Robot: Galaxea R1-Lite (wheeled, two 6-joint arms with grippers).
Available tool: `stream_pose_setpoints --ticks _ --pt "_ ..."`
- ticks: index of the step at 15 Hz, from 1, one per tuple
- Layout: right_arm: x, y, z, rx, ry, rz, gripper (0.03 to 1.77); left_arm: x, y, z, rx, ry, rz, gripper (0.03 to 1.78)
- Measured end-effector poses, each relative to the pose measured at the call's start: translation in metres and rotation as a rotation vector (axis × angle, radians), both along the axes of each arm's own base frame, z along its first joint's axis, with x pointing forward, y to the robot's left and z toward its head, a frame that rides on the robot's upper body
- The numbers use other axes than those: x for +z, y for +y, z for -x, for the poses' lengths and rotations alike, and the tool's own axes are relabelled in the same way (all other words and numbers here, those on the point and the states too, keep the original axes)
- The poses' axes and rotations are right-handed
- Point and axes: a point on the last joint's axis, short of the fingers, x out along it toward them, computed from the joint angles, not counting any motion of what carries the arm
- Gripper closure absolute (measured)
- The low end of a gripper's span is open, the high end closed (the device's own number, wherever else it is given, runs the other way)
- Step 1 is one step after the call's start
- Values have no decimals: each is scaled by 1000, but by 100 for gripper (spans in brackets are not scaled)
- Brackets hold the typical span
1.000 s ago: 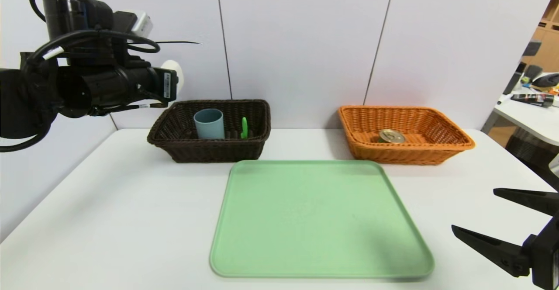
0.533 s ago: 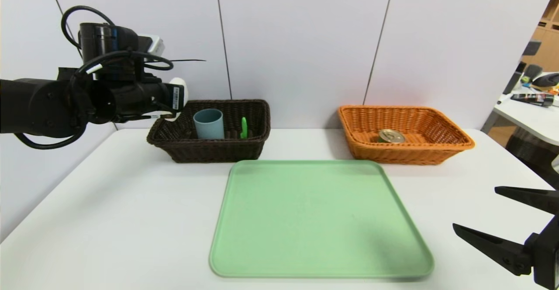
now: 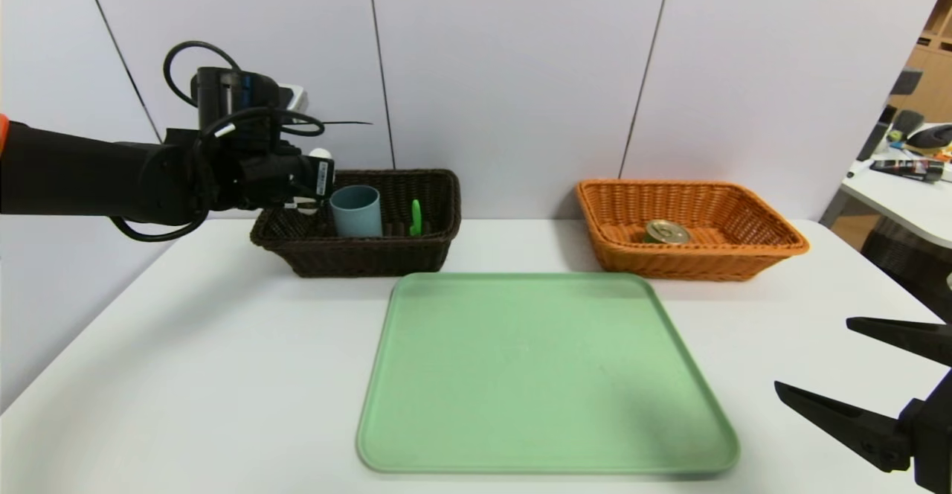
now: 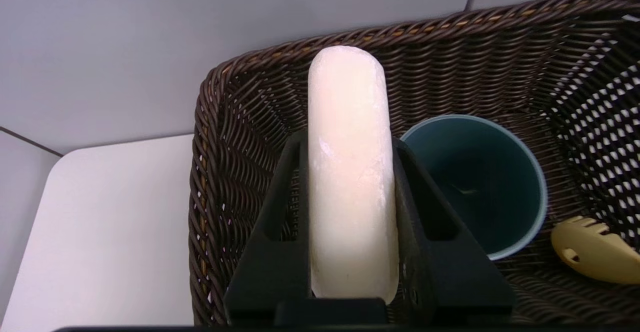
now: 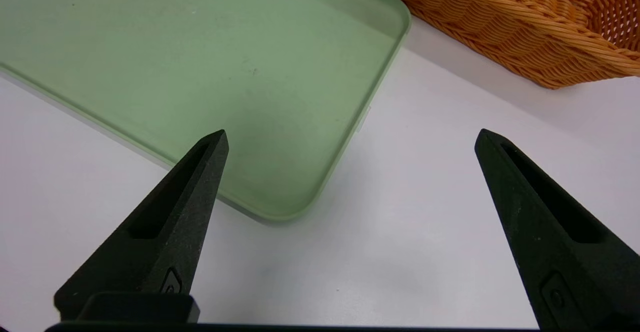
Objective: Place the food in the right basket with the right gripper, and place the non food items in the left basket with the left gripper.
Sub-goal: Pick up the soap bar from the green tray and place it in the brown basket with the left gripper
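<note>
I will keep holding the white block with my left gripper until it is lower in the brown basket, as it hangs high above the basket's bottom in the head view.
My left gripper (image 3: 316, 181) is shut on a white, rounded oblong object (image 4: 348, 172) and hovers over the left end of the dark brown left basket (image 3: 357, 260). In the head view the arm hides all but small bits of the white object (image 3: 321, 154). Inside that basket (image 4: 220, 122) stand a blue-grey cup (image 3: 356, 211) and a small green plastic piece (image 3: 416, 217). The orange right basket (image 3: 692, 260) holds a can with a gold top (image 3: 667, 231). My right gripper (image 3: 814, 355) is open above the table at the near right, with nothing between its fingers (image 5: 351, 134).
A pale green tray (image 3: 543, 375) lies bare in the middle of the white table, its near right corner (image 5: 280, 207) close to the right gripper. A grey panelled wall stands right behind both baskets. Another table with clutter stands far right (image 3: 907, 174).
The left arm has swung forward and down towards the dark basket, carrying the white object with it. The right gripper has barely moved.
</note>
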Motion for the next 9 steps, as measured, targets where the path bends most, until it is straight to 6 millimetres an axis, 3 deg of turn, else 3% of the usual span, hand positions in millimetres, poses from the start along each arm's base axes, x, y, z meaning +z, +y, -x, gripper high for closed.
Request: stream_pose_setpoints --ticks 9 --pt "0 0 0 7 -7 12 10 -33 19 -23 58 75 -11 133"
